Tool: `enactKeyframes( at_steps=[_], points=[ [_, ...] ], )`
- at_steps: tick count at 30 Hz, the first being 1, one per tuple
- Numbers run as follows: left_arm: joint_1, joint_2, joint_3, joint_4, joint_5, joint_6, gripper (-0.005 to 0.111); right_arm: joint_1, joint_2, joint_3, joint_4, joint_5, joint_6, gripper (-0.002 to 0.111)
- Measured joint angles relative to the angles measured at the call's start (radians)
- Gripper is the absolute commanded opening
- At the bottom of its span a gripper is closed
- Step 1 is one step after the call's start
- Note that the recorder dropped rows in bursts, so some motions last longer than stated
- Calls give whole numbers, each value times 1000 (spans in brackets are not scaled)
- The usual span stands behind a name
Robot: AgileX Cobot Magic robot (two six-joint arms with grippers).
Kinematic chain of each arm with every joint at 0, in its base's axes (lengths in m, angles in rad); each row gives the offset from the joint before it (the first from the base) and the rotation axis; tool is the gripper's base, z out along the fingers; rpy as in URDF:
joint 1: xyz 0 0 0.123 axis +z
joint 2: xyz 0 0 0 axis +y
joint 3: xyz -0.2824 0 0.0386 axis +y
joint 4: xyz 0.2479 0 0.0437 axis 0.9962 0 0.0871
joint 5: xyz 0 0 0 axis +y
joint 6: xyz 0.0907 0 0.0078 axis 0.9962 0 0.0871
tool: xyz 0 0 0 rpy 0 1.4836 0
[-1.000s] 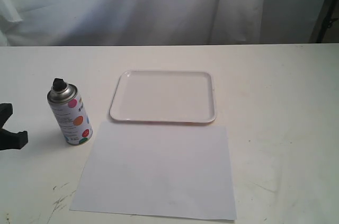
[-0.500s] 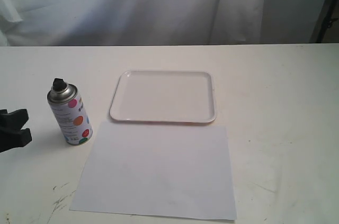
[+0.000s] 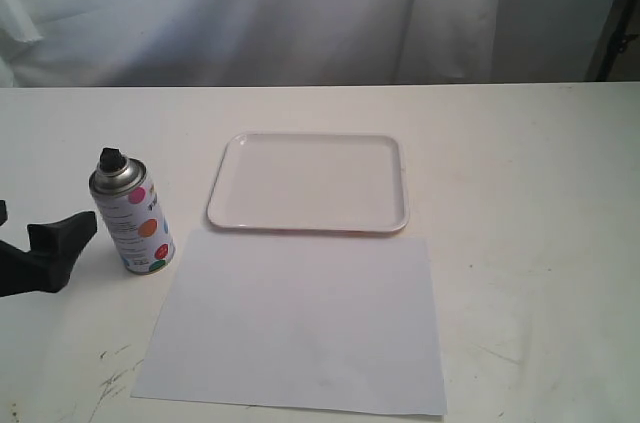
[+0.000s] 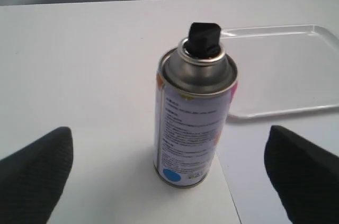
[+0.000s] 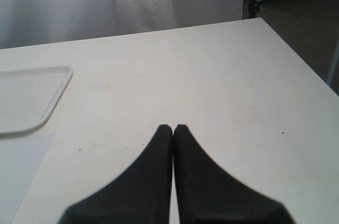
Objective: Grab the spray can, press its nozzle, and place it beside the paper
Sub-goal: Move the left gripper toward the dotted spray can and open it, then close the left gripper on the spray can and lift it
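I should next grab the spray can by its straight-sided printed body (image 3: 137, 225) with my left gripper to pick it up, because the metal shoulder (image 3: 118, 178) slopes in toward the black nozzle.
The spray can (image 3: 135, 228) stands upright on the table just left of the paper's (image 3: 300, 323) far left corner, black nozzle (image 3: 110, 157) on top. My left gripper (image 3: 70, 251) is at the left edge, open, its fingertips close to the can's left side and apart from it. In the left wrist view the can (image 4: 193, 123) with its nozzle (image 4: 204, 38) stands ahead of the gripper (image 4: 169, 130), centred on the wide gap between the two dark fingers (image 4: 37, 173), with nothing held. My right gripper (image 5: 172, 127) is shut and empty over bare table; the exterior view does not show it.
A white tray (image 3: 310, 183) with a raised rim lies just beyond the paper, right of the can; it also shows as the tray (image 4: 286, 75) and tray (image 5: 26, 97) in the wrist views. A white curtain (image 3: 300, 3) hangs behind the table. The table's right edge (image 5: 302, 54) drops off.
My left gripper has moved right, from the frame's left edge toward the spray can, ending close beside it. The can, paper and tray have not moved.
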Motion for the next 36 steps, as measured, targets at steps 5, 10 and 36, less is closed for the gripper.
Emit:
enactKeyframes(
  at_steps=[5, 10, 36],
  points=[
    [0, 0, 0, 53, -2, 79, 91, 0, 0, 0, 0, 0, 0, 0],
    [0, 38, -13, 60, -19, 131, 91, 0, 0, 0, 0, 0, 0, 0],
    [0, 580, -161, 63, -436, 193, 91, 0, 0, 0, 2, 0, 0, 0]
  ],
)
